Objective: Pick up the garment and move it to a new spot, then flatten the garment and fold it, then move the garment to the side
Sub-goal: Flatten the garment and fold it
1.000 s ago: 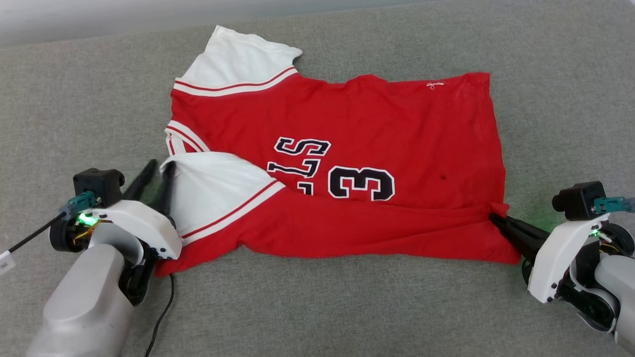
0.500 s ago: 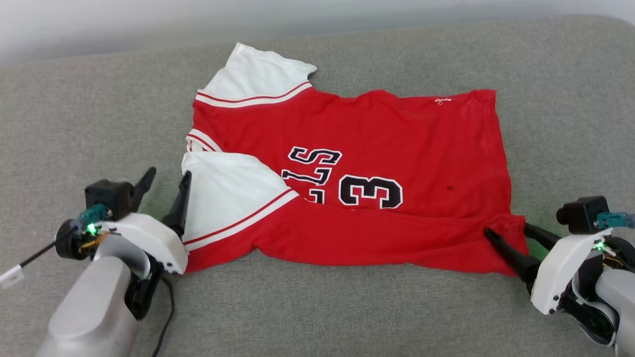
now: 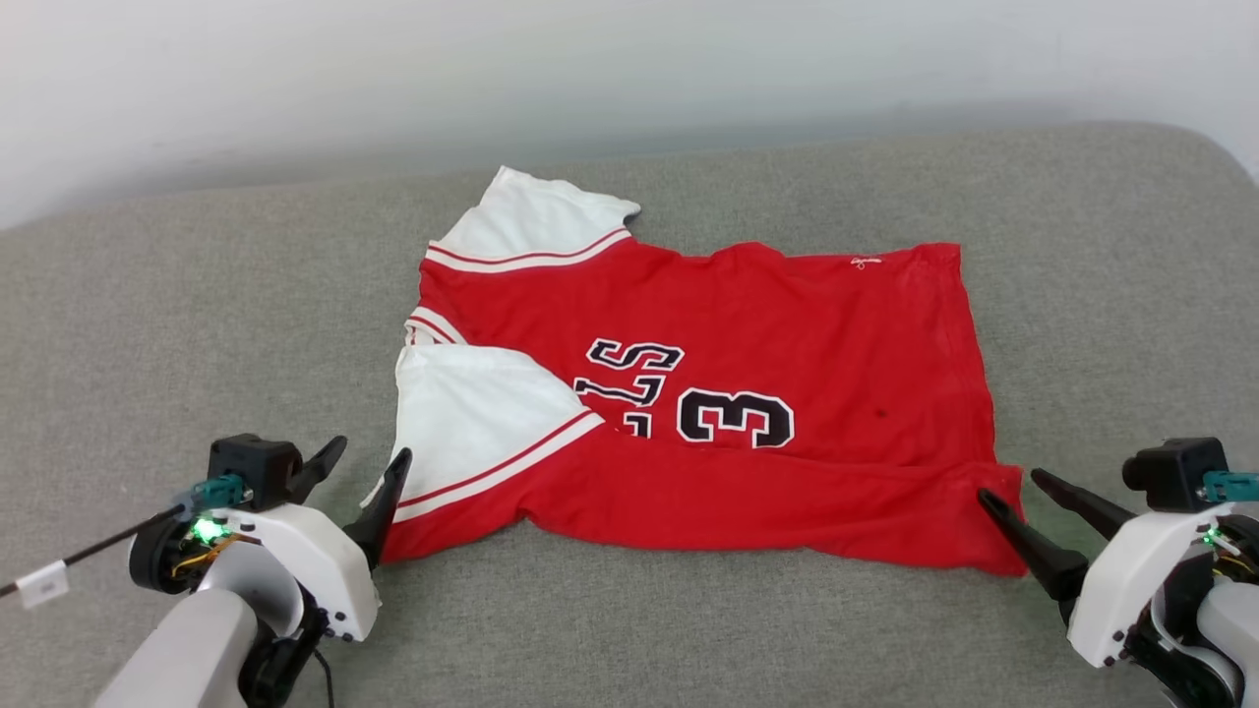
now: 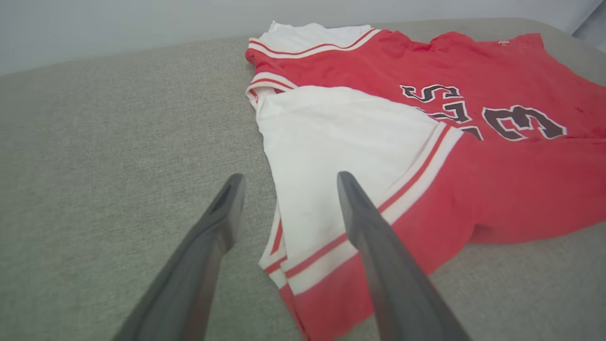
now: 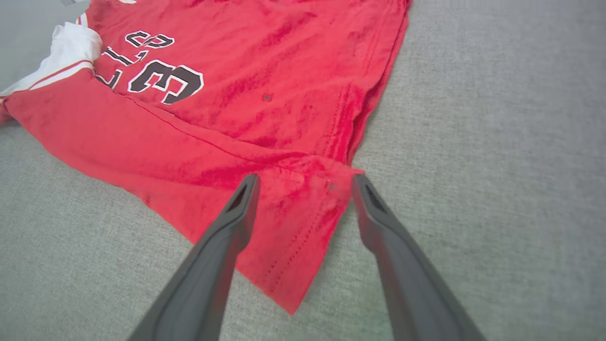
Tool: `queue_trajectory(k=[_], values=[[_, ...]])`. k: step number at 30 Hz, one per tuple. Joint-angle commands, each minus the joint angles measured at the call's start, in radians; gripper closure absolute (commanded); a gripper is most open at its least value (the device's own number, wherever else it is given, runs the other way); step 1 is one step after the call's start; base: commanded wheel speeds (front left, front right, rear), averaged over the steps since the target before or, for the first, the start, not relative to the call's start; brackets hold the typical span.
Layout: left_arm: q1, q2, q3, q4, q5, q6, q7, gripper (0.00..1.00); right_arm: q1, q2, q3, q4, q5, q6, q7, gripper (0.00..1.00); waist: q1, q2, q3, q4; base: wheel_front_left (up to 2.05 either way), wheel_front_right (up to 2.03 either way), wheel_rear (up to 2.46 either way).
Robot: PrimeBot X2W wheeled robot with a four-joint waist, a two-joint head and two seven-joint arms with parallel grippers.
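Observation:
The jersey's pointed red hem corner (image 3: 1015, 566) sticks out free while the red body (image 3: 873, 354) lies flat, so I should take hold of the jersey there next with my right gripper.
The garment (image 3: 748, 344), a red jersey with white sleeves and black lettering, lies spread on the grey cushion. Its near edge is folded over the body and hides part of the lettering. One white sleeve (image 3: 472, 413) lies folded across the left end. My left gripper (image 3: 372, 454) stands open at the near left corner, and in the left wrist view its fingers (image 4: 289, 176) straddle the sleeve hem (image 4: 341, 137) without clamping it. My right gripper (image 3: 1010, 486) is open at the near right corner. From the right wrist, its fingers (image 5: 305, 177) sit either side of the red corner (image 5: 303, 222), holding nothing.
The grey fabric surface (image 3: 197, 324) runs wide on all sides of the jersey, with a pale wall (image 3: 295, 79) behind and a rounded back right corner (image 3: 1200, 157). A thin black cable with a white tag (image 3: 44, 582) sticks out left of my left wrist.
Both grippers opened and let go of the jersey's near corners, then drew back slightly toward me. The head view tilted up, so the whole scene sits lower.

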Motion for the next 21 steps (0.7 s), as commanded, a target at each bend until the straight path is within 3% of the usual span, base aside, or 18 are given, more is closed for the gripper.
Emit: queue_trajectory(k=[1, 13, 21], values=[[0.014, 0.014, 0.002, -0.022, -0.011, 0.006, 0.027, 0.0, 0.025, -0.007, -0.018, -0.011, -0.006, -0.001, -0.005, 0.0, 0.0001, 0.0, -0.014, -0.002, 0.0, 0.0, 0.0], [0.122, 0.111, 0.011, -0.213, -0.097, 0.113, 0.343, 0.0, 0.147, -0.034, -0.168, -0.101, -0.102, -0.001, 0.011, 0.0, 0.0001, 0.0, -0.025, -0.038, 0.0, 0.0, 0.0], [0.152, 0.157, 0.015, -0.297, -0.117, 0.169, 0.451, 0.0, 0.215, -0.024, -0.3, -0.167, -0.17, -0.001, 0.059, 0.0, 0.0001, 0.0, 0.003, -0.062, 0.0, 0.0, 0.0]])
